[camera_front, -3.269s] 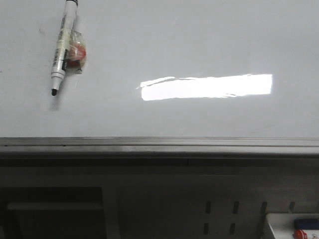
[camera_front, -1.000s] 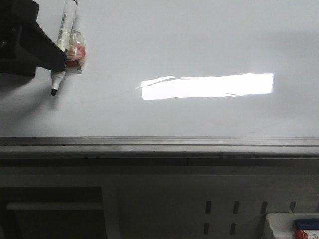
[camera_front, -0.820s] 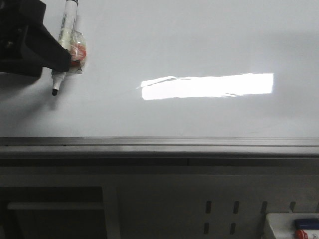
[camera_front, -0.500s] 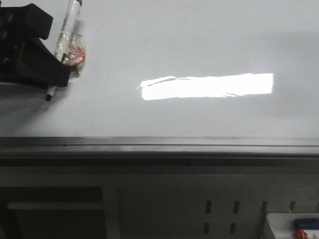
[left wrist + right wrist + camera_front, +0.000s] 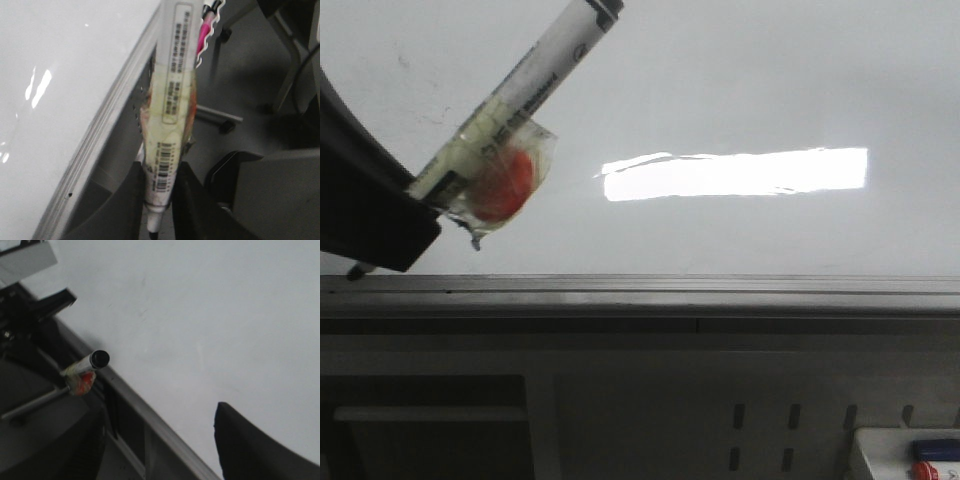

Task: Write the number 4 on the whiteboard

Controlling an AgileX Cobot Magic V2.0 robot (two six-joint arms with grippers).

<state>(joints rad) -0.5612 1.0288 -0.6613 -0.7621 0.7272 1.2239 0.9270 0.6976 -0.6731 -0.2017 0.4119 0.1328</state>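
Note:
My right gripper grabs the marker by the bare upper part of its body [image 5: 558,60] next, since my left gripper's fingers cover the marker's nib end.
The whiteboard [image 5: 740,70] is a glossy pale grey sheet with a grey rail along its near edge; no number 4 shows on it. My left gripper [image 5: 390,225] is shut on a white marker [image 5: 525,85] and holds it tilted above the board's near left corner, cap end up. A red lump wrapped in clear tape [image 5: 500,185] is stuck to the barrel. In the left wrist view the marker [image 5: 172,100] sits between the fingers [image 5: 187,200], its dark nib pointing down. My right gripper [image 5: 160,450] is open over the board's edge, with the marker [image 5: 85,371] far off.
A bright rectangular glare [image 5: 735,172] lies on the board's middle. The metal rail [image 5: 640,290] runs along the front, with a perforated frame below. A white tray [image 5: 910,455] with blue and red items sits at the bottom right. Chair legs [image 5: 220,120] stand on the floor.
My left gripper came in from the left, closed on the marker that lay on the board and lifted it toward the near edge. The marker is now raised and tilted.

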